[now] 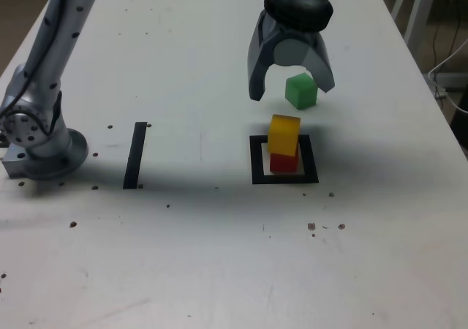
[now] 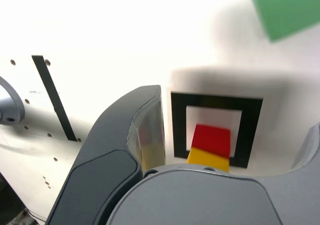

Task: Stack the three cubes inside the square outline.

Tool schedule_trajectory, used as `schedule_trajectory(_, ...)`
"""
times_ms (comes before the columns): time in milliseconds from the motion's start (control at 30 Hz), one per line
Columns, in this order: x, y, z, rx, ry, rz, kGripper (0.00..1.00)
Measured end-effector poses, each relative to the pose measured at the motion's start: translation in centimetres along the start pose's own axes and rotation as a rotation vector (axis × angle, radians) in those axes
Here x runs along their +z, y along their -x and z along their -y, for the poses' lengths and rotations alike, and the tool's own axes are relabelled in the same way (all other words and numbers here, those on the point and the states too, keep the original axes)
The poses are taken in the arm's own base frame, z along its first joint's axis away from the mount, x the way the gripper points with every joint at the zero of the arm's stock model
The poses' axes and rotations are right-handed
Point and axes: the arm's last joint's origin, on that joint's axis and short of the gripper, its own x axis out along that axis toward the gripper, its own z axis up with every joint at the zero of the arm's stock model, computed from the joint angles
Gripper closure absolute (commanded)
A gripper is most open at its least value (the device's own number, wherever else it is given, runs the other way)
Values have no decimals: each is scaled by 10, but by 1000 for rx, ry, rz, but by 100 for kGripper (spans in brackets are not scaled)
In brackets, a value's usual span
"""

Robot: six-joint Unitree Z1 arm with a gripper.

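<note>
The green cube should go on top of the stack inside the square outline, so my gripper needs to grab it by two opposite sides next.
A yellow cube sits on a red cube inside the black square outline. Just behind the outline, the green cube lies alone on the white table. My gripper hangs open above and behind the stack, its two grey fingers spread on either side of the green cube as the exterior view shows it, holding nothing. In the wrist view the red cube and yellow cube show within the outline, with the green cube blurred at the frame's corner.
A straight black tape strip lies at the exterior view's left, near the arm's grey base. Small dark specks dot the white table. Cables and furniture legs stand beyond the table's right edge.
</note>
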Motion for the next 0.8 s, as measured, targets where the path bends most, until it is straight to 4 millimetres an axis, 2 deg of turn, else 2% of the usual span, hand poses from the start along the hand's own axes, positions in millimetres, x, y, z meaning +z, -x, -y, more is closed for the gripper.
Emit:
schedule_trajectory(400,23,-4,-40,-47,72,35,1)
schedule_trajectory(600,29,-13,-60,-76,119,23,1)
schedule_trajectory(800,33,-22,-69,-98,138,6,1)
